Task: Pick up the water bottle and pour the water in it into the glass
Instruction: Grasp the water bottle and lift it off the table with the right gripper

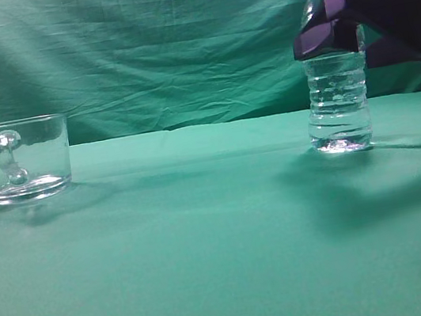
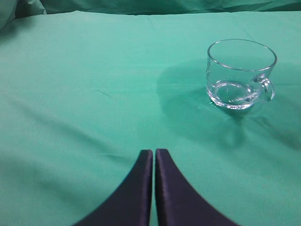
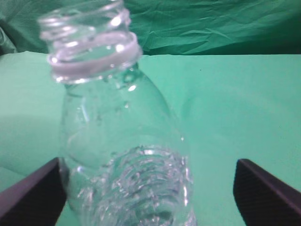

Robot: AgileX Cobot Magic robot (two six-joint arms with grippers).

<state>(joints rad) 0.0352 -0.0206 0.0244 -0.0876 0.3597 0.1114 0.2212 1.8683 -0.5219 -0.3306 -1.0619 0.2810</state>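
My right gripper takes hold of the water bottle around its middle [image 1: 324,64] next, leaving the water bottle's opening free to pour into the glass.
The water bottle [image 1: 336,98] stands upright on the green cloth at the right, uncapped, with water [image 1: 338,106] filling its ribbed lower body. It fills the right wrist view [image 3: 122,155]. My right gripper [image 3: 148,188] is open around its upper body; the left finger is next to the bottle, the right finger stands well apart. In the exterior view the dark right gripper [image 1: 334,30] sits at the bottle's shoulder. The glass [image 1: 22,160] stands upright at the far left, handle toward the camera; it looks empty. The left wrist view shows the glass [image 2: 241,75] ahead right of my shut left gripper [image 2: 154,151].
A green cloth [image 1: 208,246] covers the table, and a green backdrop [image 1: 161,45] hangs behind it. A wide stretch of cloth lies between the glass and the bottle.
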